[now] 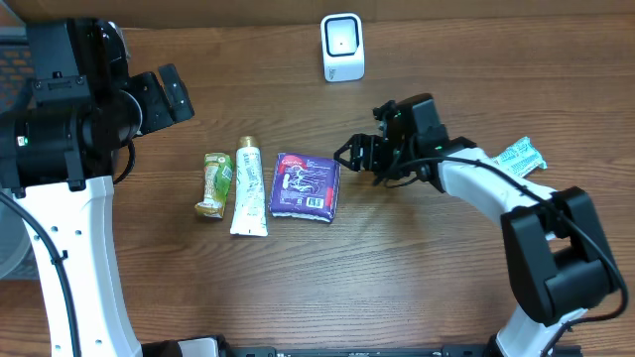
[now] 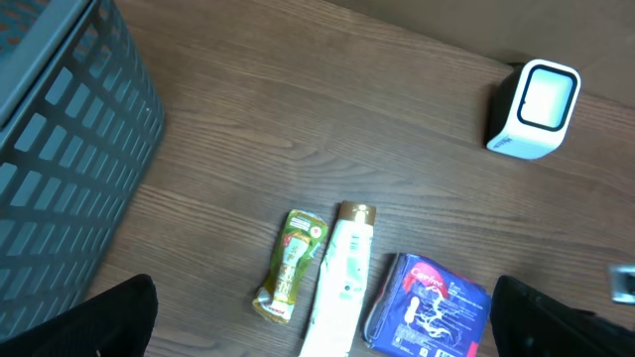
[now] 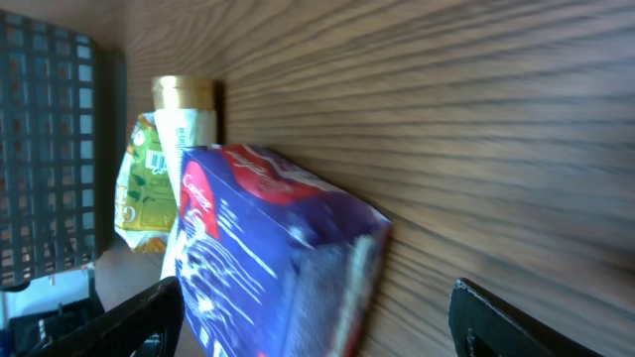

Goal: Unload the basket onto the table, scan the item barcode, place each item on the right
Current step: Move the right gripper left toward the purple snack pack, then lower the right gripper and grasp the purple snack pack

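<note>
I need to show the pack's barcode side to the scanner, so I should grab the purple-blue pack (image 1: pixel 306 186) by its nearest edge with my right gripper and keep that side uncovered.
Three items lie in a row on the wooden table: a green pouch (image 1: pixel 212 184), a white tube (image 1: pixel 248 187) with a gold cap, and a purple-blue pack (image 1: pixel 306 186). The white scanner (image 1: pixel 342 47) stands at the back. My right gripper (image 1: pixel 347 157) is open, low at the pack's right edge. In the right wrist view the pack (image 3: pixel 268 258) fills the space ahead of the spread fingers (image 3: pixel 496 317) of the right gripper (image 3: pixel 322 327). My left gripper (image 1: pixel 175 94) hangs open, high at the far left. Its wrist view shows the gripper (image 2: pixel 322 332) over the pouch (image 2: pixel 293 263), the tube (image 2: pixel 342 278), the pack (image 2: pixel 432 307) and the scanner (image 2: pixel 536 107).
A grey-blue slatted crate (image 2: pixel 60 169) stands left of the items. A light blue packet (image 1: pixel 521 157) lies on the table to the right, behind my right arm.
</note>
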### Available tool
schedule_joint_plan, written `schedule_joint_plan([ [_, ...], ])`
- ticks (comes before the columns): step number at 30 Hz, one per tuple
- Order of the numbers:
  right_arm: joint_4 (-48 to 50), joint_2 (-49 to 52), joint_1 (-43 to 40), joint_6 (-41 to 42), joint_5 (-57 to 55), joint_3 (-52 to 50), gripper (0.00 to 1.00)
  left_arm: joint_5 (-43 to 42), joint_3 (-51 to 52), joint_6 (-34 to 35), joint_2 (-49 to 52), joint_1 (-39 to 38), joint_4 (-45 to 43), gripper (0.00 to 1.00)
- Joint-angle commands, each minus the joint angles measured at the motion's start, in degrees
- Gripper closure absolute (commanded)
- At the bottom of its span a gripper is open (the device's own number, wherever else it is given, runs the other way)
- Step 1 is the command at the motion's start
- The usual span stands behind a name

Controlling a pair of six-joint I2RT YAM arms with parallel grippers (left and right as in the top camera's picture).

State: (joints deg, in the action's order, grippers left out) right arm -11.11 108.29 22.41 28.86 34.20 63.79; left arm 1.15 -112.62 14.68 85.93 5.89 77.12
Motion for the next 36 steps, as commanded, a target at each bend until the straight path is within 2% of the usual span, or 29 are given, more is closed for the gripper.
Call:
schedule_joint_plan([
  [1,3.13,3.26,3.21,4.74,0.85,-0.09,0.15,0.37,-0.39,0.59,-0.33,0.13,-0.2,0.01],
  [11,11.65,8.74,5.64,11.13,0.09,-0.09,0.19,0.37,-0.39,0.59,-0.33,0.13,-0.2,0.0],
  [16,14.1,10.19,7.17,13.22,-1.55,-0.09,0.28,0.37,-0.39,0.59,-0.33,0.13,-0.2,0.0],
  [19,15.61,10.19,7.26,13.27,-1.46,-0.09,0.44,0.37,-0.39,0.59,-0.33,0.13,-0.2,0.01],
  [22,16.55,10.16,7.1,13.38,-0.04,-0.09,0.69,0.37,-0.39,0.59,-0.33,0.13,-0.2,0.0],
  [24,17.09,10.12,6.73,13.38,1.97,-0.07,0.93,0.37,-0.39,0.59,-0.33,0.13,-0.2,0.0],
  [25,17.07,9.97,6.38,13.38,2.58,-0.04,0.96,0.37,-0.39,0.59,-0.33,0.13,-0.2,0.0],
  [31,14.25,5.44,3.72,13.07,3.45,-0.02,0.96,0.37,-0.39,0.59,-0.33,0.13,-0.2,0.01],
  [36,5.25,-2.58,2.25,8.48,-4.87,-0.02,0.96,0.37,-0.39,0.59,-0.33,0.13,-0.2,0.0],
])
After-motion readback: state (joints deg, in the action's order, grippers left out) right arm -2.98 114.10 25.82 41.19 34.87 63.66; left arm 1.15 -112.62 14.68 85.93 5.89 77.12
